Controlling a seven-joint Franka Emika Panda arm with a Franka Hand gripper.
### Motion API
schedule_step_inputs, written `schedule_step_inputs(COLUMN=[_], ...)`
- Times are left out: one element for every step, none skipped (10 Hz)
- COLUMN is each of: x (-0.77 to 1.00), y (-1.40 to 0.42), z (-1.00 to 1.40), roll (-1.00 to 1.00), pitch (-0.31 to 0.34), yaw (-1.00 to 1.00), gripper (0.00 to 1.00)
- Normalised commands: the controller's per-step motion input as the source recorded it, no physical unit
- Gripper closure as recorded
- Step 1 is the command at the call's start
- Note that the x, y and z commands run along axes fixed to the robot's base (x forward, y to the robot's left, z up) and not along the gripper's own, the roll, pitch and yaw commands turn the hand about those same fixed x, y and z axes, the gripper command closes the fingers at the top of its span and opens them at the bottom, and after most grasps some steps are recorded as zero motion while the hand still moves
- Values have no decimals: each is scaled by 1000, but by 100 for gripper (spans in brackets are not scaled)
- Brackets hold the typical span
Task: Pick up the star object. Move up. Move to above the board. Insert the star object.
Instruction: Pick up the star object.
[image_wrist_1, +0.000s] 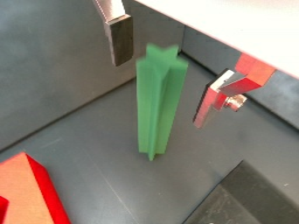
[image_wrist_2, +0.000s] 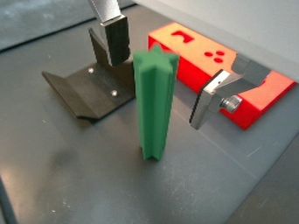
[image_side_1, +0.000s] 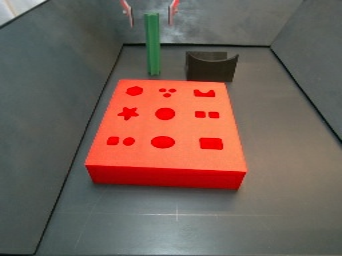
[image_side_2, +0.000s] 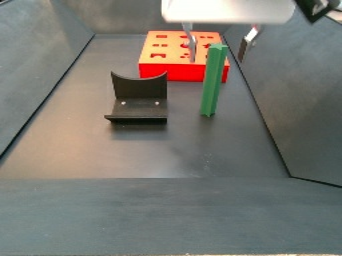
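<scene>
I should grab the star object by its upper part (image_side_1: 152, 24) with my gripper next, so the star object's lower end stays free to go into the board (image_side_1: 167, 150).
The star object (image_wrist_1: 156, 105) is a tall green peg with a star-shaped top, standing upright on the dark floor. It shows in both wrist views (image_wrist_2: 155, 105) and both side views (image_side_1: 152, 45) (image_side_2: 213, 80). My gripper (image_wrist_1: 163, 87) is open and straddles the peg's upper part, one finger on each side with gaps to the peg (image_wrist_2: 158, 87). In the side views the gripper (image_side_1: 151, 12) (image_side_2: 221, 48) hangs over the peg's top. The board (image_side_1: 167, 150) is a flat red block with shaped holes, lying beside the peg (image_side_2: 158, 58) (image_wrist_2: 257, 92).
The dark grey fixture (image_side_1: 210, 66) stands on the floor next to the peg and behind the board, also seen in a side view (image_side_2: 136, 98) and a wrist view (image_wrist_2: 87, 87). Grey walls (image_side_1: 80, 60) enclose the floor.
</scene>
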Motion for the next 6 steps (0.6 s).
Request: schedule_step_inputs(x=[0, 94, 0, 0, 0, 0], y=[0, -49, 0, 0, 0, 0], z=[-334, 0, 0, 0, 0, 0], roll=[14, 36, 0, 0, 0, 0], pitch=[-106, 81, 0, 0, 0, 0], yaw=[0, 0, 0, 0, 0, 0], gripper=[0, 0, 100, 100, 100, 100])
